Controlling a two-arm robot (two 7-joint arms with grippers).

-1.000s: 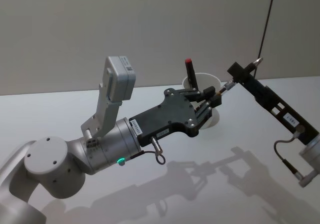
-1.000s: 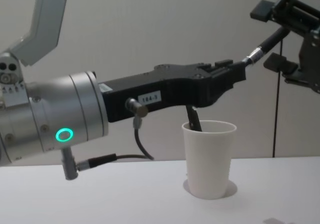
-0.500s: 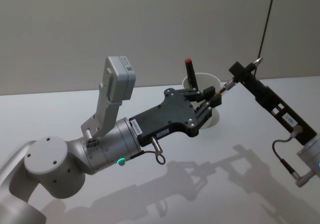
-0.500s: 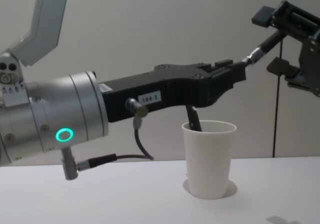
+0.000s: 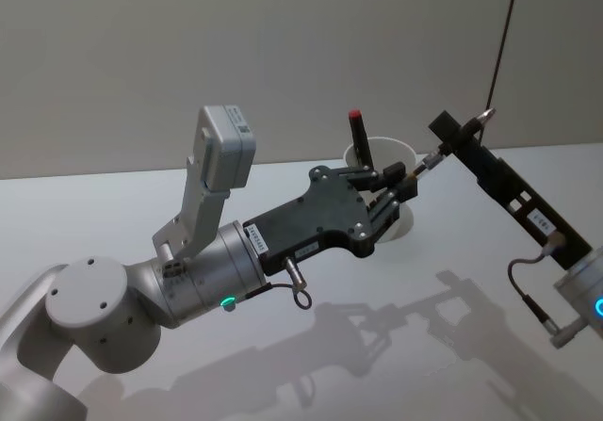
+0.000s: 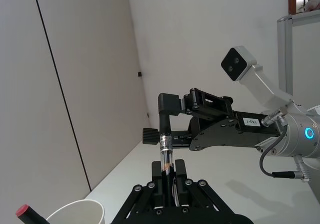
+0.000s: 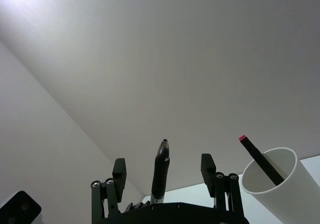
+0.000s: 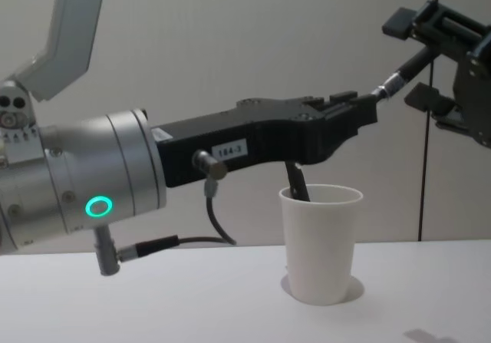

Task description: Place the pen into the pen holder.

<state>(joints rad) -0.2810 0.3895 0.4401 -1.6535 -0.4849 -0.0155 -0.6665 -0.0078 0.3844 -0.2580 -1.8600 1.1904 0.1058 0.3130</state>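
Note:
The pen's lower end is covered by my left gripper's fingers, so my right gripper needs to grab the pen next by its bare upper part above the silver band (image 8: 419,64) (image 5: 462,137).
A dark pen (image 5: 429,160) with a silver band slants up over the white pen holder (image 5: 389,150), and my left gripper (image 5: 407,181) is shut on its lower end. From the side, the left gripper (image 8: 368,109) hovers just above the cup (image 8: 321,243). My right gripper (image 8: 414,55) is open, its two fingers on either side of the pen's upper part without touching. In the right wrist view the pen (image 7: 160,176) stands between the spread fingers (image 7: 119,171). A second pen with a red cap (image 5: 356,134) leans inside the holder.
The white table (image 5: 452,364) runs to a plain wall behind. A thin dark seam (image 5: 501,35) runs down the wall behind the right arm.
The right arm's wrist has shifted slightly, with its fingers still open around the pen. The left arm and the pen have not moved.

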